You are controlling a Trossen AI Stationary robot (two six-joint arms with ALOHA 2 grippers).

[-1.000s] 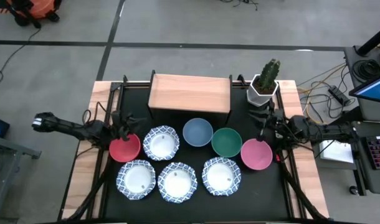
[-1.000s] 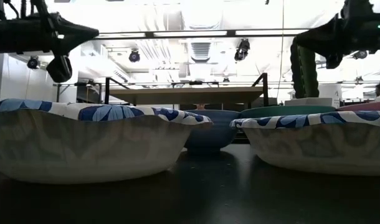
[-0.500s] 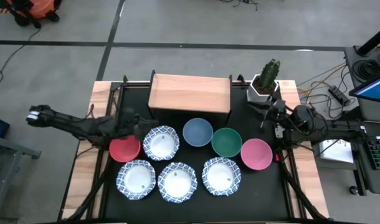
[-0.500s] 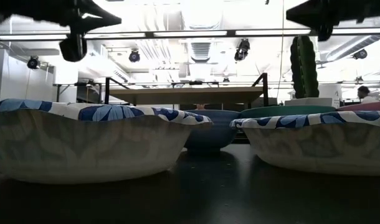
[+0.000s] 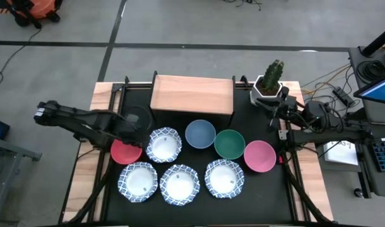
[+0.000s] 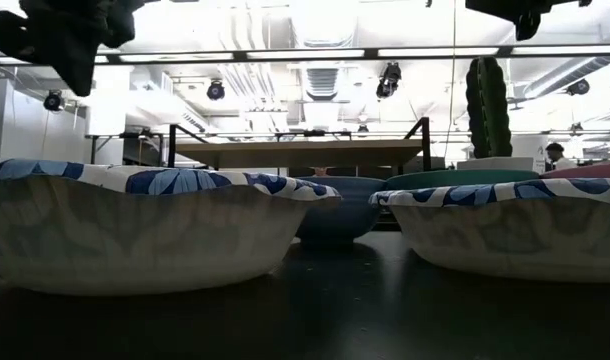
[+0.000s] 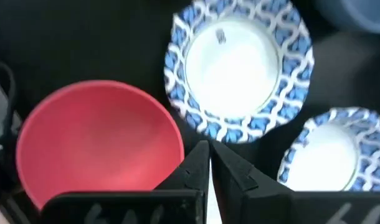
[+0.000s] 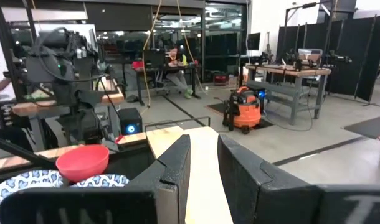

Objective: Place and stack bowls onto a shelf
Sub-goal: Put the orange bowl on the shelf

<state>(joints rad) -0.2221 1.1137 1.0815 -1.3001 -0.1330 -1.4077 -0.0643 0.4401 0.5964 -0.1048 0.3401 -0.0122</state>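
Note:
The red bowl needs to go onto the wood shelf (image 5: 192,94). My left gripper should next grab the bowl by its rim (image 5: 141,151) to set it there.
Eight bowls stand on the black tabletop, none of them held. The far row has red (image 5: 125,152), a blue-patterned white one (image 5: 163,144), blue (image 5: 200,133), green (image 5: 230,144) and pink (image 5: 259,156). Three more patterned bowls (image 5: 180,185) form the near row. The wood shelf (image 5: 192,94) stands behind them with nothing on its board. My left gripper (image 5: 142,120) hovers shut above the table, just beyond the red bowl (image 7: 96,143) and the patterned bowl (image 7: 240,68). My right gripper (image 5: 271,105) hangs in the air beside the cactus pot, open by a narrow gap (image 8: 204,165), pointing across the shelf (image 8: 199,149).
A white hexagonal pot with a cactus (image 5: 268,85) stands at the shelf's right end, close to my right gripper. The bowls sit packed rim to rim. In the low view two patterned bowls (image 6: 135,225) fill the foreground, and both arms show only at the top edge.
My left gripper has risen from over the red bowl and moved toward the table's far edge and right. My right gripper has lifted off from above the pink bowl and drawn back toward the far edge, ending beside the cactus pot. No bowl has moved.

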